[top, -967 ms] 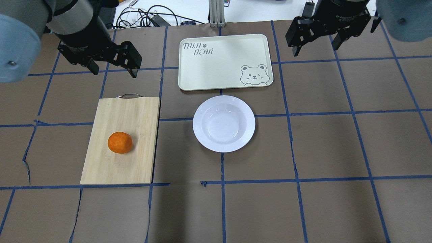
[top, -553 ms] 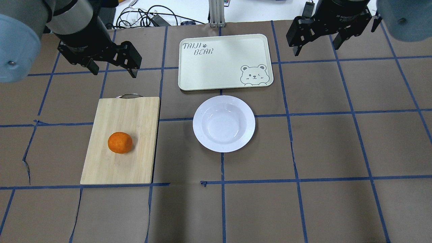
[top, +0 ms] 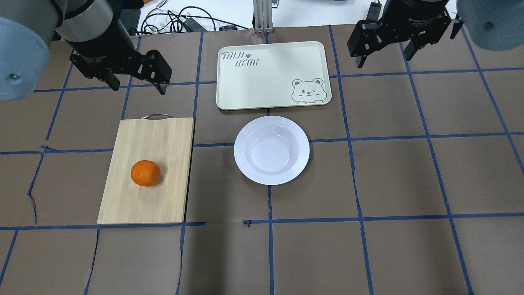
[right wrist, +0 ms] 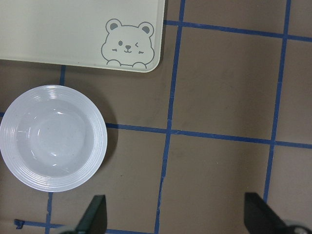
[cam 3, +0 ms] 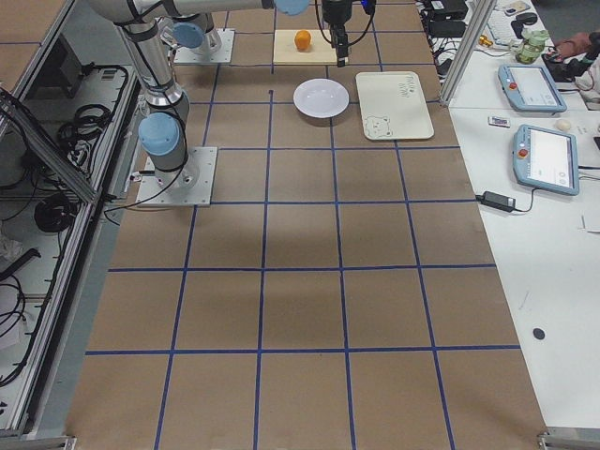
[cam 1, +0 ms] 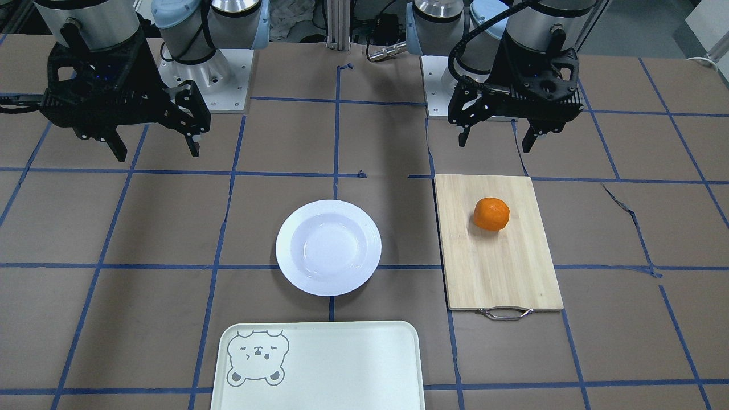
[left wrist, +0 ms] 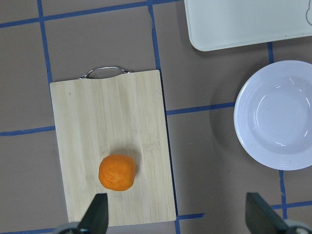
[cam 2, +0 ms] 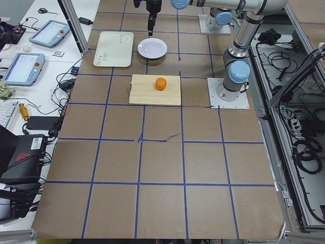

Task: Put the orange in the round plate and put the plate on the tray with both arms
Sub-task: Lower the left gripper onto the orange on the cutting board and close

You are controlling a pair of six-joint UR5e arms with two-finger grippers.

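Note:
I need to place the orange in the round plate, so I should next grab the orange by its plump round middle with my left gripper.
The orange lies on a wooden cutting board at the left of the table, and the left wrist view shows the orange from straight above. The round plate sits empty at the table's middle, just in front of the tray, which is empty too. My left gripper hangs open high above the board, holding nothing. My right gripper hangs open, high to the right of the tray. In the front-facing view the orange lies below the left gripper.
The board's metal handle points away from the robot. Brown paper with blue tape lines covers the table. Cables and a metal post lie beyond the tray at the far edge. Both arm bases stand on the robot's side.
Both grippers have shifted only very slightly. The orange, plate, tray and board have not moved.

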